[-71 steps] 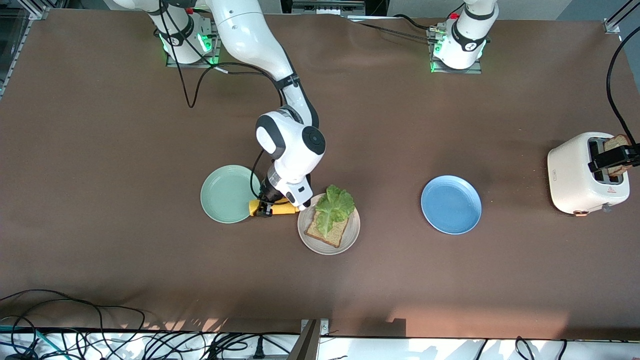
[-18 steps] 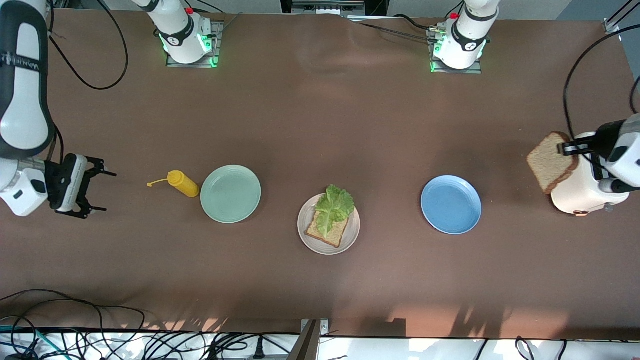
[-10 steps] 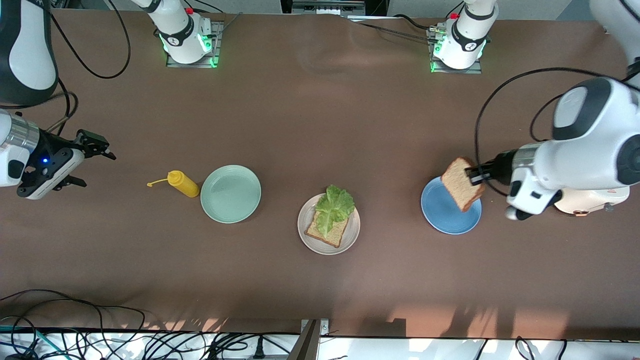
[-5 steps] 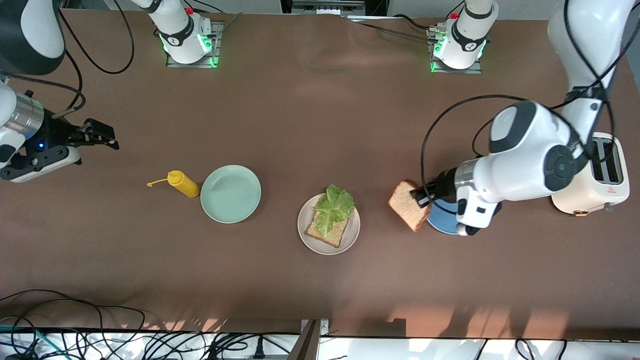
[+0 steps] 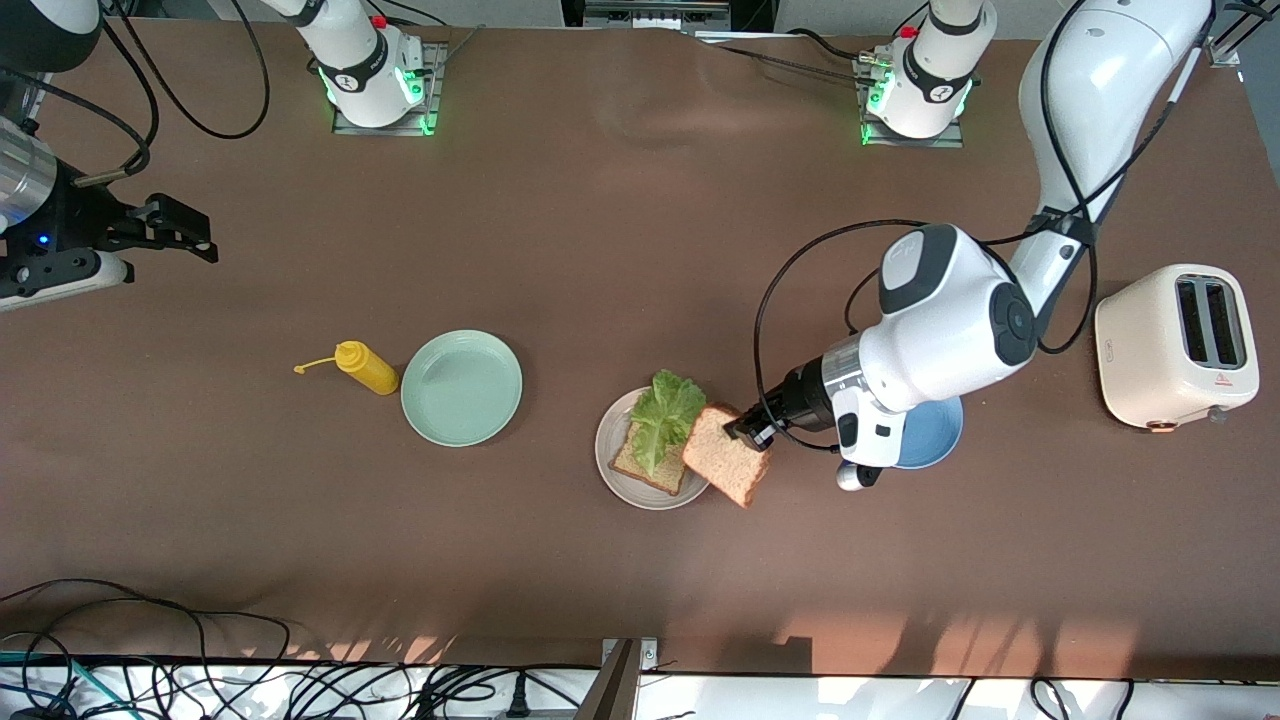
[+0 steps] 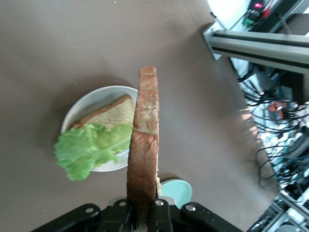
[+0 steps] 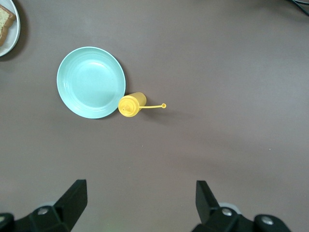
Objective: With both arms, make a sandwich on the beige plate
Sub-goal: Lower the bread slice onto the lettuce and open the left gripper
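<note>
The second bread slice hangs short of the middle of the green lettuce leaf, so the robot should lower the slice about 12 cm and move it about 9 cm across, over the lettuce, before the left gripper releases it.
The beige plate [image 5: 622, 486] [image 6: 89, 102] holds a slice of brown bread [image 5: 648, 467] [image 6: 111, 112] with a green lettuce leaf [image 5: 665, 415] [image 6: 87, 150] lying on it. My left gripper [image 5: 745, 428] [image 6: 143, 212] is shut on a second bread slice [image 5: 727, 467] [image 6: 145, 145], held on edge and tilted over the plate's rim toward the left arm's end. My right gripper [image 5: 190, 232] [image 7: 141, 199] hangs open and holds nothing, high over the table at the right arm's end.
A mint-green plate [image 5: 461, 387] [image 7: 91, 82] has a yellow squeeze bottle [image 5: 364, 366] [image 7: 131, 105] beside it. A blue plate [image 5: 935, 442] lies partly under the left arm. A white toaster [image 5: 1177, 345] stands at the left arm's end. Cables run along the table's near edge.
The left arm has carried the bread slice from the toaster, over the blue plate, to the beige plate's rim. The right arm pulled back from the beige plate and rose at its end.
</note>
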You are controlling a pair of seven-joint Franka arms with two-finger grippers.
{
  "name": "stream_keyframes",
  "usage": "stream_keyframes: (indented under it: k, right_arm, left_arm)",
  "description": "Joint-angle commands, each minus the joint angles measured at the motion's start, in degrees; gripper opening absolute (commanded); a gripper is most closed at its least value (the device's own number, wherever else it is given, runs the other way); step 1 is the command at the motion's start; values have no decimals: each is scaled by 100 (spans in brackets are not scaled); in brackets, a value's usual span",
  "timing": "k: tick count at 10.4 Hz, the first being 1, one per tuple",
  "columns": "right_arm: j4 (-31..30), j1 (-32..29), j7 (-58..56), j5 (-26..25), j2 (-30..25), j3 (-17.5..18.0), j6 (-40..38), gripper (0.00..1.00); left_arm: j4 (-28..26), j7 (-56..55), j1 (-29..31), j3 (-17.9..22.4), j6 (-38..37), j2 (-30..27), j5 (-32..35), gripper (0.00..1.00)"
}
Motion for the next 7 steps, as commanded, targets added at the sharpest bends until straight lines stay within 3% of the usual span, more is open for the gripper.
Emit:
stream_keyframes:
  k: [1,3,7]
  right_arm:
    - [214,-5,359,-120,-33,46,-291,100]
    - [250,-5,342,-146,-7,37,-370,100]
    - [268,-84,298,-146,28,-7,-396,100]
  left_arm:
    - [37,-88,-193,48,763,234,-174,0]
    - [28,-229,-762,441,1293,332,-183,0]
    - [46,-247,-1134,584,1496,639,-165,0]
